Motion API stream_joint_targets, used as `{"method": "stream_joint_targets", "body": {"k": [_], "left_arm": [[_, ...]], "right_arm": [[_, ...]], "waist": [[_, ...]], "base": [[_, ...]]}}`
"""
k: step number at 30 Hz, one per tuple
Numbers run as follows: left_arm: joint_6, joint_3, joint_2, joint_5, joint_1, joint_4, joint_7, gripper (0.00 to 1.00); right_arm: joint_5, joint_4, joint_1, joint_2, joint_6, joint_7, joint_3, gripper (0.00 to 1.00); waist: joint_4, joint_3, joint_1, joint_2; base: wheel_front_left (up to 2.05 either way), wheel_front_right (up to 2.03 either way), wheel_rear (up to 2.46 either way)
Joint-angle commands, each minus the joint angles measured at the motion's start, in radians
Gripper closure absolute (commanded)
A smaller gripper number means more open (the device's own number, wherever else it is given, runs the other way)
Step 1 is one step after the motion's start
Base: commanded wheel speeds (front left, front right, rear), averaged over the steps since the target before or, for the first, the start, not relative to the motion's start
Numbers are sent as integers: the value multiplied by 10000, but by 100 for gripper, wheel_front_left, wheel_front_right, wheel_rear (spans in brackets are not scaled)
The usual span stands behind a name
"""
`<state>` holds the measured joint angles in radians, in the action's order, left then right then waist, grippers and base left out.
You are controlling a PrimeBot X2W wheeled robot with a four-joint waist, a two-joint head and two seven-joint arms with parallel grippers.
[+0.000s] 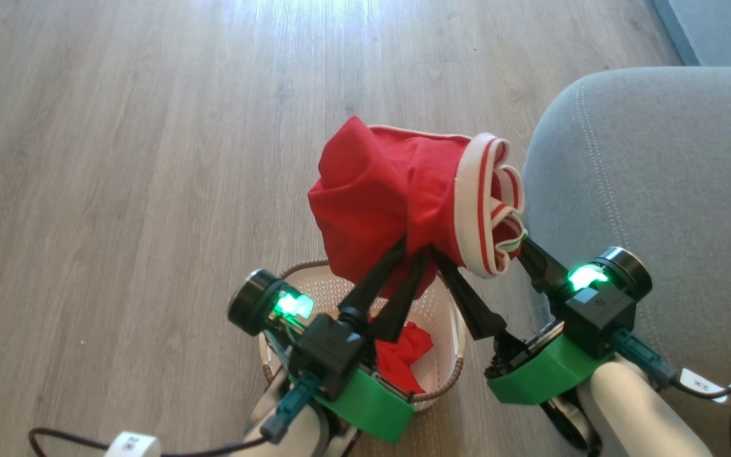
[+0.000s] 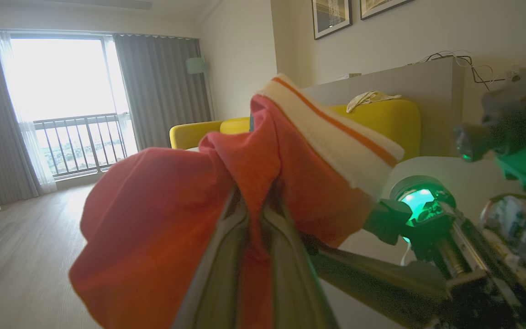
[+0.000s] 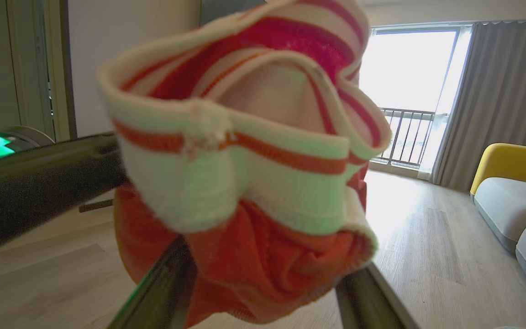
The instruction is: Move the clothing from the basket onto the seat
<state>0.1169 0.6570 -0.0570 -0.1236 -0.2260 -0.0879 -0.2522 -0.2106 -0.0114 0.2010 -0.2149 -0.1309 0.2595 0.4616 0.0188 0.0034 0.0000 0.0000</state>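
The right gripper grips the red garment by the bunched cloth beside its striped piece of cloth next, since my left gripper's fingers crowd the garment's red body.
A red garment (image 1: 384, 197) with a red-and-white striped band (image 1: 476, 209) hangs bunched in the air above the basket (image 1: 445, 317). My left gripper (image 1: 415, 251) is shut on its red fabric from below; in the left wrist view the cloth is pinched between my left gripper's (image 2: 256, 201) two fingers. My right gripper (image 1: 478, 249) stands open just to the right, fingers wide apart with the striped band (image 3: 244, 183) bulging between them. A second red garment (image 1: 403, 358) lies crumpled inside the cream basket. The grey seat (image 1: 657, 178) is close on the right.
The basket stands on a pale wood floor (image 1: 118, 158), which stretches left and ahead. The seat's rounded corner (image 1: 549, 133) lies right beside the held garment. Cables (image 1: 708, 384) trail from both wrists. A yellow sofa (image 2: 381, 119) and a window (image 2: 62, 82) are farther off.
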Motion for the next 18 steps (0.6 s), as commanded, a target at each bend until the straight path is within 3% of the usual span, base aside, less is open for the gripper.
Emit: {"method": "stream_joint_targets", "body": {"k": [1, 5, 6, 7, 8, 18], "left_arm": [[-37, -206, 68, -63, -536, -408, -95, 100], [-146, 65, 68, -46, -562, -335, -95, 100], [-129, 80, 68, -68, -564, -334, -95, 100], [-99, 79, 68, -95, -566, -333, -95, 100], [-74, 76, 68, -117, -568, -331, -95, 100], [-17, -49, 68, -89, -611, -394, -95, 100]], "right_arm": [[64, -302, 503, 122, 2, 23, 137, 0], [145, -379, 524, 181, 2, 23, 191, 0], [153, -394, 516, 193, 2, 23, 183, 9], [153, -384, 499, 211, 2, 23, 151, 69], [155, -373, 486, 231, 2, 23, 111, 100], [185, -651, 400, 363, 2, 23, -85, 100]], "waist": [[16, -10, 0, 0], [55, -39, 0, 0], [61, -45, 0, 0], [67, -51, 0, 0], [75, -54, 0, 0], [67, -22, 0, 0]], "base": [[0, 0, 0], [0, 0, 0], [0, 0, 0], [0, 0, 0], [0, 0, 0], [0, 0, 0]]}}
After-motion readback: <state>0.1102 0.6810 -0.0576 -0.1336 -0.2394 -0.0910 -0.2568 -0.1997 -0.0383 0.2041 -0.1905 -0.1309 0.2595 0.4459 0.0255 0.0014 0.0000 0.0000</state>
